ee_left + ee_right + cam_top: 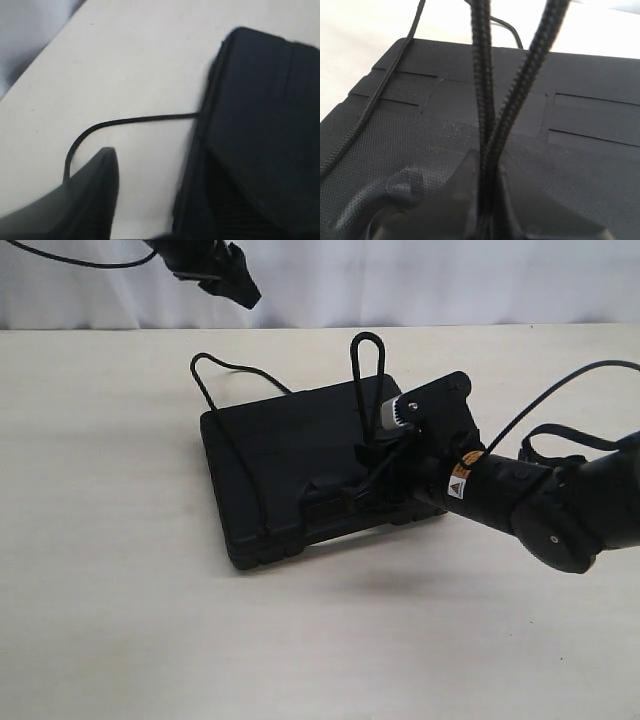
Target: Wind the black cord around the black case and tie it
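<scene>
Next, my left gripper grabs the cord (200,367) (82,136) by its loose part lying on top of the case to wrap and tie it around the black case.
The black case (290,455) lies flat near the middle of the table. The black cord (235,445) loops out past the case's far left corner and crosses the lid to its front edge. A doubled loop of the cord (368,365) stands upright over the lid. My right gripper (373,452) is shut on the two strands below that loop; the right wrist view shows both strands of the cord (482,75) pinched in the gripper (487,172) above the case's lid (585,150). My left gripper (243,290) hangs high at the back left. In its wrist view the gripper (150,170) is open over bare table, beside the cord (135,120) and the case (270,100).
A pale curtain (400,280) closes off the back of the table. The right arm (540,495) reaches in low from the right with its glossy cable (545,390) arching above. Bare tabletop (100,540) surrounds the case.
</scene>
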You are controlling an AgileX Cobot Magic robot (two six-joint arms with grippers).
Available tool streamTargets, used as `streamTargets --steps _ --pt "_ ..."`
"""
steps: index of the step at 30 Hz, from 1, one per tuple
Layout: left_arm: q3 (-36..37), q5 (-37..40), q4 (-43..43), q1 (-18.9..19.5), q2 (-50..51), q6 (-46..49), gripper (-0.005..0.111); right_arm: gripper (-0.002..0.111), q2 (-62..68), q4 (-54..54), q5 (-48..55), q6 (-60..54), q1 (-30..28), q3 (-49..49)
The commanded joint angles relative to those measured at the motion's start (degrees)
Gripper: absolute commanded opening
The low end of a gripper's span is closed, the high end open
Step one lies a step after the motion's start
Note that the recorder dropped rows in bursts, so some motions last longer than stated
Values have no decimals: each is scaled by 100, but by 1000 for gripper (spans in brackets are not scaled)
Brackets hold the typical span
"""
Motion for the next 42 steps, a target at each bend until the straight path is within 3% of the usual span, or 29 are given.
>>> streamTargets --steps 1,8,12,15,17,26,35,42 --pt "54 379 344 -147 -33 1685 50 4 -55 18 -13 -95 4 -32" --pt "55 379 2509 -715 -44 2230 50 4 -55 -6 11 -145 4 -32" --pt "55 379 3036 -769 -44 2644 48 4 -55 -6 14 -182 4 -32" --pt "55 379 3331 -732 -44 3084 40 4 -55 -6 14 -182 4 -32" --pt "100 379 3261 -659 -31 3467 35 4 -55 -20 14 -219 4 -32" --pt "970 379 3109 -535 -31 5715 35 4 -55 -20 14 -397 4 -32" --pt "1584 -46 2659 -535 -31 6404 35 4 -55 -20 14 -588 4 -32" --pt "1598 330 2082 -593 -31 6943 35 4 -55 -20 14 -588 4 -32"
